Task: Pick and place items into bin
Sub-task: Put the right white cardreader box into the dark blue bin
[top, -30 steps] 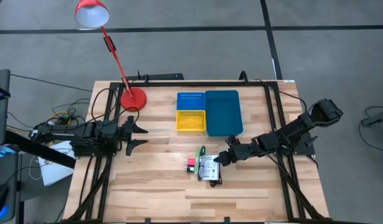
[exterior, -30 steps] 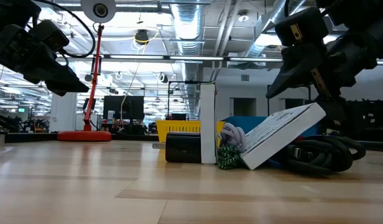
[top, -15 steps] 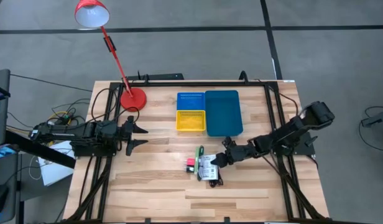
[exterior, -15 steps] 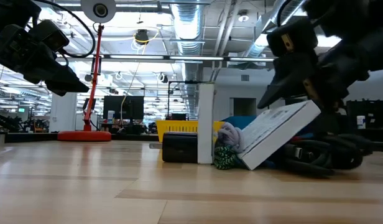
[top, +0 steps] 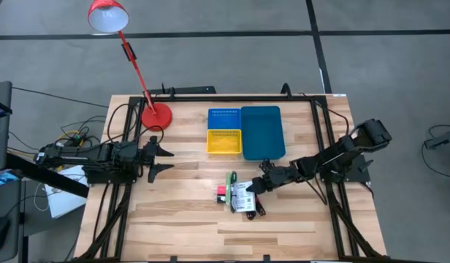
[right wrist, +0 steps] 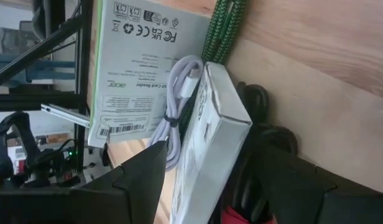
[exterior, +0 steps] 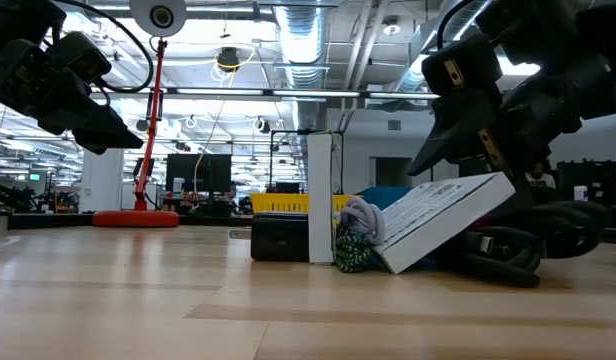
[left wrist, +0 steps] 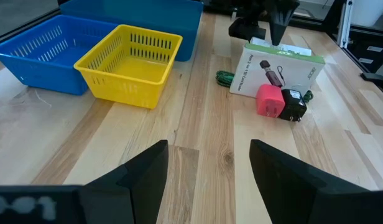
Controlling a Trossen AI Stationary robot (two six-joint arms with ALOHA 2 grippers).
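To place the white box [top: 244,196] into the teal bin [top: 262,132], my right gripper will next take hold of the box's broad printed sides.
A pile of small items lies on the table in front of the bins. In it a white printed box [top: 244,196] leans tilted on black cables [exterior: 508,250]. A flat printed packet [right wrist: 142,68], a green braided cord [right wrist: 221,34], a pale cable [exterior: 366,215], a red-pink block [left wrist: 268,99] and a black adapter [left wrist: 295,104] lie beside it. My right gripper [top: 255,187] is open, with its fingers on either side of the box's raised end [right wrist: 213,124]. My left gripper [top: 164,158] is open and empty near the table's left side. My right gripper comes down slanting from the table's right, with its open fingers [right wrist: 138,180] astride the white box's raised end [exterior: 493,185]. I cannot tell whether a finger touches the box. The box's lower end [exterior: 388,262] rests on the table.
A blue basket [top: 223,117] and a yellow basket [top: 223,142] stand beside a teal bin [top: 262,132] at the table's far middle. A red desk lamp's base [top: 155,115] stands at the far left. Bare wood lies between my left gripper and the pile.
My right gripper has gone toward the table's left and a little down. The pile, except for the black cables, has slid toward the table's left with it. The white box has tipped lower at its raised end.
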